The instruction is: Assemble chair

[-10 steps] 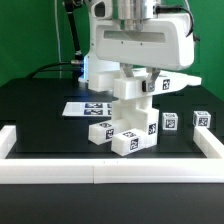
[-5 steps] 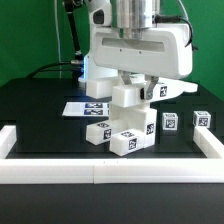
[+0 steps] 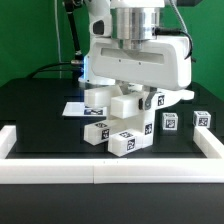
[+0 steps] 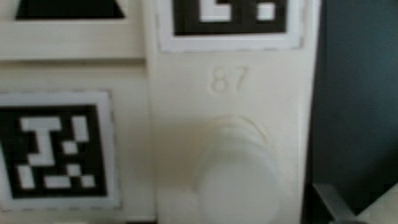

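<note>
The white chair part's lower edge (image 3: 125, 116) sits on the tagged blocks beneath it, so it is time to open my gripper now. The part would tip to one side and come to rest leaning.
My gripper (image 3: 128, 90) hangs under the big white hand and is shut on a white tagged chair part (image 3: 122, 105), holding it low over the table. The fingers show between the hand and the part. In the wrist view that part (image 4: 214, 110) fills the picture, with one tag (image 4: 54, 155) beside it and another (image 4: 228, 20) at the edge. Below it lie more white tagged chair parts in a cluster: a bar (image 3: 98, 131), a block (image 3: 128, 142) and another block (image 3: 150, 126).
Two small tagged cubes (image 3: 170, 122) (image 3: 203, 118) stand at the exterior view's right. The marker board (image 3: 75, 108) lies behind the cluster. A plain white border rail (image 3: 110, 174) runs along the front, with side pieces at both ends.
The hand has come down with the held part, which now sits lower, its lower edge on the cluster. A tagged face of it shows on its right side in the exterior view.
</note>
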You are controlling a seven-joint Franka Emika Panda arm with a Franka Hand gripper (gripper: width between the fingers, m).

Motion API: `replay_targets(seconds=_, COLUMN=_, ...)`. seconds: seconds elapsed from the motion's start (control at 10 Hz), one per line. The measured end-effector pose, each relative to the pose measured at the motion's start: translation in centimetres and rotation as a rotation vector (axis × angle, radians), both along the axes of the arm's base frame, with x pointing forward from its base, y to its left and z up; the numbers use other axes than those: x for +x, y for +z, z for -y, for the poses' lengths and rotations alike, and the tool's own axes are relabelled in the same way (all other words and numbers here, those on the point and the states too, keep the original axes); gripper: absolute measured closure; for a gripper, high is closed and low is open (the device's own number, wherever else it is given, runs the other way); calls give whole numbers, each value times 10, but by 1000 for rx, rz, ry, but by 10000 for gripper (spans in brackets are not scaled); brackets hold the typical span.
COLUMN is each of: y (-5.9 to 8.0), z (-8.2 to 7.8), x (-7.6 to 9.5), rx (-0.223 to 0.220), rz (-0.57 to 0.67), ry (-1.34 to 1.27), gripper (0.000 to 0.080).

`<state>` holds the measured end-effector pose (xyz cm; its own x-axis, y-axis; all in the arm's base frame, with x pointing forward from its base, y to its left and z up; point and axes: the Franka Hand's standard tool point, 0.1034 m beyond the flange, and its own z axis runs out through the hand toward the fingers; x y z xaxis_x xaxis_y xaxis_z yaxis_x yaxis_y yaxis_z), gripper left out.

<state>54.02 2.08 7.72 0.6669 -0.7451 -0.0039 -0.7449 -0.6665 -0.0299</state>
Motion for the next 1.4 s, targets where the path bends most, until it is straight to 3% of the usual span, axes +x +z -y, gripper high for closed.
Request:
replay_targets(seconds=0.6, y=0, z=0, x=1, rx=-1, rz=3, ry=0, gripper=500)
replay_targets(seconds=0.8, y=0, z=0, x=1, rx=-1, rz=3, ry=0, gripper=190)
replay_targets(seconds=1.0, y=1, z=1, x=1, rx=0, rz=1, ry=1, gripper=160)
replay_targets(seconds=1.4, y=29, z=-5, x=-4, rx=36, rz=-4, ry=-6, gripper=150)
